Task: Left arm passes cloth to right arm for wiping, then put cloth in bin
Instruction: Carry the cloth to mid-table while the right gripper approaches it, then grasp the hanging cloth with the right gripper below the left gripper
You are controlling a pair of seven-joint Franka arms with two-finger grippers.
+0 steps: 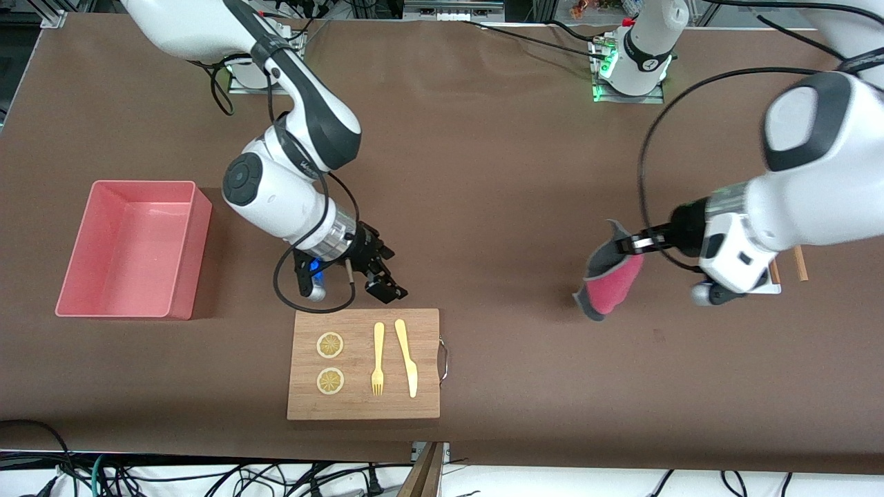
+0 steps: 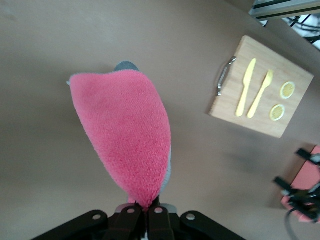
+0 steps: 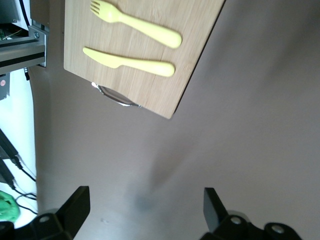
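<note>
I will take the cloth from my left gripper by its grey-trimmed edge (image 1: 589,310) with my right gripper, to carry it over toward the pink bin's side of the table.
The cloth (image 1: 611,283), red-pink terry on one face and dark grey on the other, hangs in the air over bare table toward the left arm's end. My left gripper (image 1: 632,243) is shut on its upper edge. In the left wrist view the pink face of the cloth (image 2: 125,130) droops from the pinched fingers of the left gripper (image 2: 145,210). My right gripper (image 1: 376,273) hovers open and holds nothing, well up in the air by the wooden board's edge; its wrist view shows the right gripper (image 3: 145,205) with wide-apart jaws. The pink bin (image 1: 186,276) stands at the right arm's end.
A wooden cutting board (image 1: 428,359) with a metal handle lies nearer the front camera than the right gripper. It carries a yellow fork (image 1: 378,359), a yellow knife (image 1: 407,355) and two lemon slices (image 1: 330,345). Thin wooden pieces (image 1: 800,262) lie under the left arm.
</note>
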